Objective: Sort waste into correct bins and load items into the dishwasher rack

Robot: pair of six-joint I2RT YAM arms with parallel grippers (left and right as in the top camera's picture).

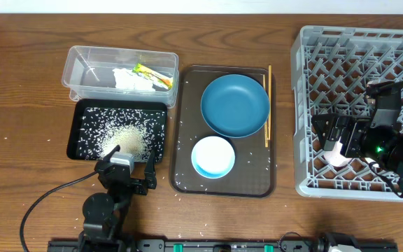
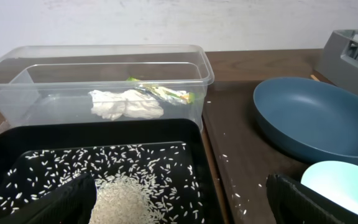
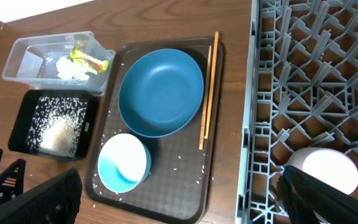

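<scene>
My right gripper grabs the light blue bowl by its rim (image 1: 234, 159) (image 3: 147, 161) next, since that leaves the bowl's body free to load into the dishwasher rack.
The clear tub (image 1: 89, 59) holds the crumpled white napkin (image 1: 130, 79) and the yellow-green wrapper (image 1: 152, 73). They also show in the left wrist view, napkin (image 2: 126, 104) and wrapper (image 2: 166, 94). The black tray (image 1: 75, 133) holds loose rice (image 1: 126, 140). The dark blue dish (image 1: 234, 105), light blue bowl (image 1: 213, 157) and chopsticks (image 1: 266, 105) lie on the brown serving tray. A whitish cup (image 3: 325, 171) sits in the grey rack (image 1: 355, 56). My left gripper (image 1: 126, 169) is open and empty at the black tray's near edge (image 2: 179, 205). My right gripper (image 1: 340, 140) is open just above the whitish cup (image 3: 185, 199). The whitish cup is a very pale pink.
The brown serving tray (image 1: 250, 183) lies between the black tray and the rack, with stray rice grains on it and on the table around it. A black cable (image 1: 47, 196) runs along the table's front left.
</scene>
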